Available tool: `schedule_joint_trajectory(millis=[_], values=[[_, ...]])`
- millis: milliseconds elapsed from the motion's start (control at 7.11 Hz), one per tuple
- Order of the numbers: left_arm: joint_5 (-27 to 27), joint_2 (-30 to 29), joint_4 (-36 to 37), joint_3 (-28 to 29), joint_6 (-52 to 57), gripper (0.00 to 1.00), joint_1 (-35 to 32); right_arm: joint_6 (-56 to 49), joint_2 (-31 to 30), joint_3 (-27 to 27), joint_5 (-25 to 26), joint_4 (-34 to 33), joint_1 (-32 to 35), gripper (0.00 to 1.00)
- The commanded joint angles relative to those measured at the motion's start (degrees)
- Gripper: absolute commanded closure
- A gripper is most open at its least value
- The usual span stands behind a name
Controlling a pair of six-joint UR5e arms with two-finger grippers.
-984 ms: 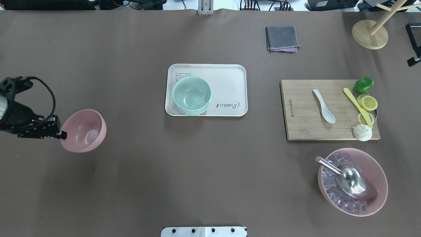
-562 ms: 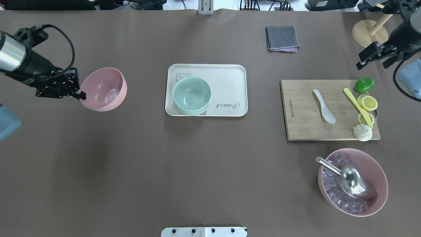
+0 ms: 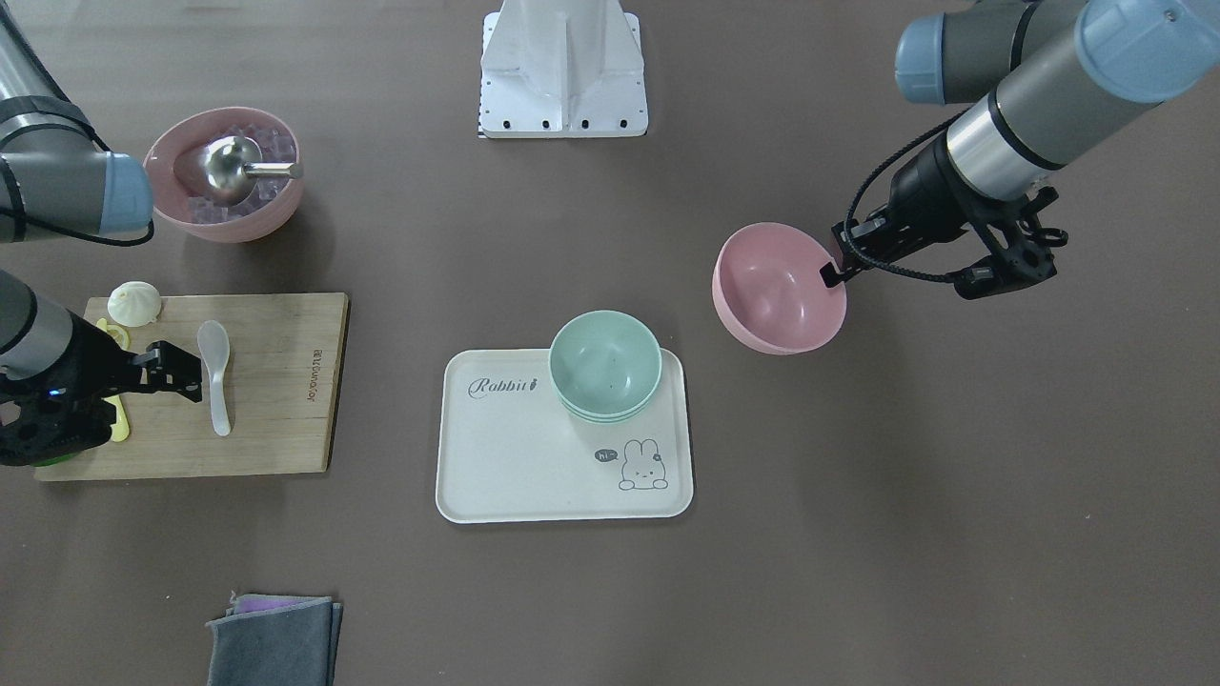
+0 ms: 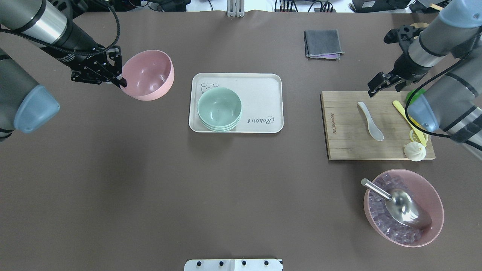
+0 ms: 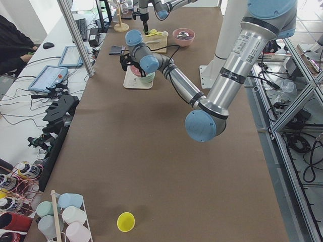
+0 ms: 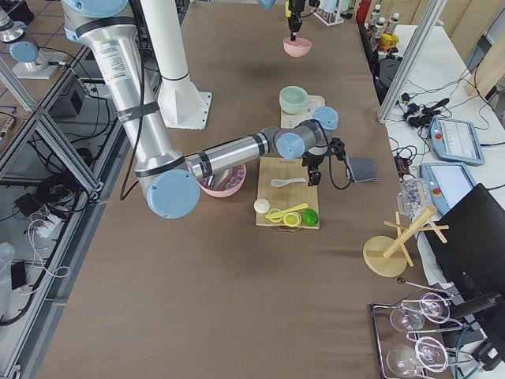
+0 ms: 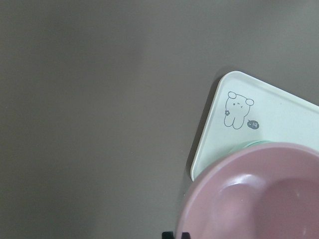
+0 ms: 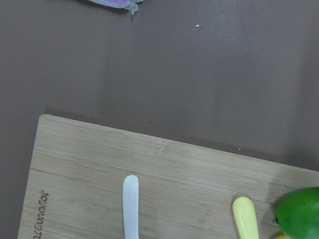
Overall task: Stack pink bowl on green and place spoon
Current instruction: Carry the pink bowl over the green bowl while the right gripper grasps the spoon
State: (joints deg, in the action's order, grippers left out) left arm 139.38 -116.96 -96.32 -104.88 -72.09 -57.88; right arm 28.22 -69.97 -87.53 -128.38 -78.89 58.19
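Observation:
The white spoon needs to go in the pink bowl [image 3: 778,292] once that bowl is stacked, so my right gripper needs to grab the spoon by its handle [image 3: 219,407] next.
My left gripper [image 4: 119,81] is shut on the rim of the pink bowl [image 4: 148,73] and holds it in the air, left of the tray [image 4: 260,94]. The front view shows the pink bowl [image 3: 780,286] tilted, apart from the green bowls. A stack of green bowls [image 4: 219,107] sits on the tray's left part. The left wrist view shows the pink bowl [image 7: 259,199] over the tray's corner [image 7: 279,114]. The white spoon [image 4: 371,122] lies on the cutting board [image 4: 346,145]. My right gripper [image 4: 376,88] is open and empty above the board's far edge, just beyond the spoon's handle [image 8: 130,204].
On the board lie a yellow knife [image 4: 408,120], a lime [image 8: 299,211], lemon slices and a white bun [image 4: 415,151]. A large pink bowl of ice with a metal scoop [image 4: 403,207] stands near right. A grey cloth [image 4: 323,43] lies at the back.
My left gripper has lifted the pink bowl and carried it away from the robot and right, toward the tray. My right arm has come in from the right edge to the board's far edge.

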Motion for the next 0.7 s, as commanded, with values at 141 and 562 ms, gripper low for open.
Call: schedule_joint_trajectory(millis=[141, 562], values=[[-0.08, -0.55, 0.08, 0.73, 0.02, 1.0, 0.04, 2.27, -0.43, 1.56, 1.73, 2.25, -4.23, 0.04], [0.01, -0.55, -0.26, 1.6, 0.37, 1.0, 0.04, 2.36, -0.52, 3.15, 1.64, 2.42, -4.58, 0.19]])
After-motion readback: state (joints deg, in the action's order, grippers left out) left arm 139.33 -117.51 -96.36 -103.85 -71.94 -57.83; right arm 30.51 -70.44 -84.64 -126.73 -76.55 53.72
